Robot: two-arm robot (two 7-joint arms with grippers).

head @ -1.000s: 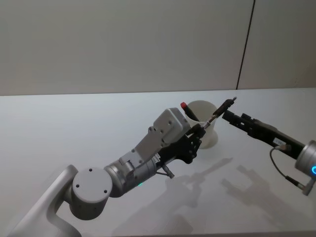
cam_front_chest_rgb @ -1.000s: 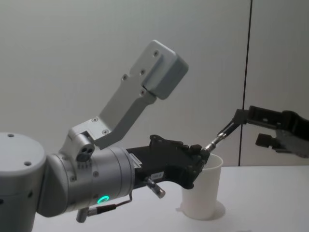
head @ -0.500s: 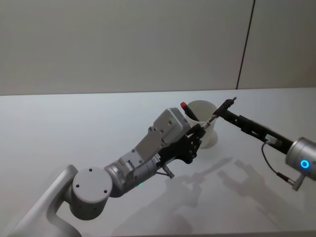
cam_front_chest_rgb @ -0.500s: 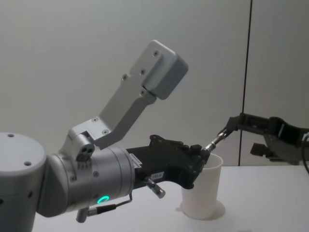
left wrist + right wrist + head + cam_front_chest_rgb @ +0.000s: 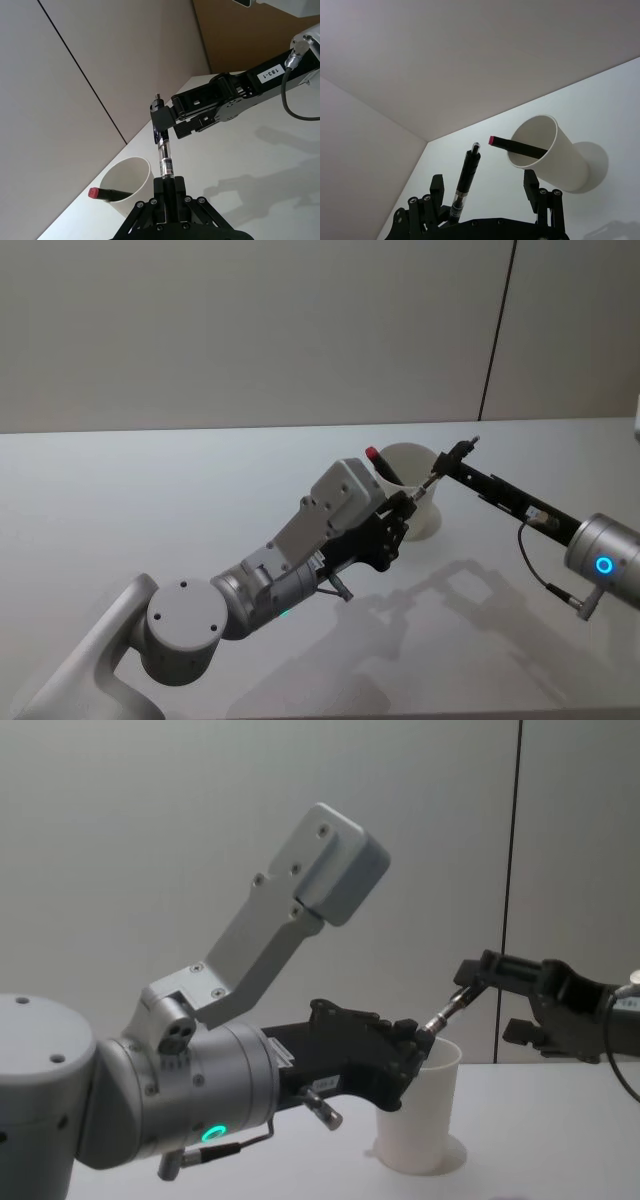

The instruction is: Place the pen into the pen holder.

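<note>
My right gripper grabs the pen by its upper end next, since my left gripper stays shut on the pen's lower end, leaving finger room only above.
The pen is a slim clear-and-black stick slanting up over the pen holder, a white paper cup. My left gripper is shut on the pen's lower end beside the cup's rim. My right gripper is open around the pen's upper end. In the right wrist view the pen rises between the two spread fingers, close to one finger, with the pen holder beyond. The left wrist view has the pen running from my left gripper up to my right gripper.
A black marker with a red cap leans inside the cup, its cap sticking out over the rim. The cup stands on a bare white table, with a plain wall behind it.
My right gripper has turned and moved in from the right until its fingers stand around the pen's upper end. The left arm, the pen and the cup have stayed still.
</note>
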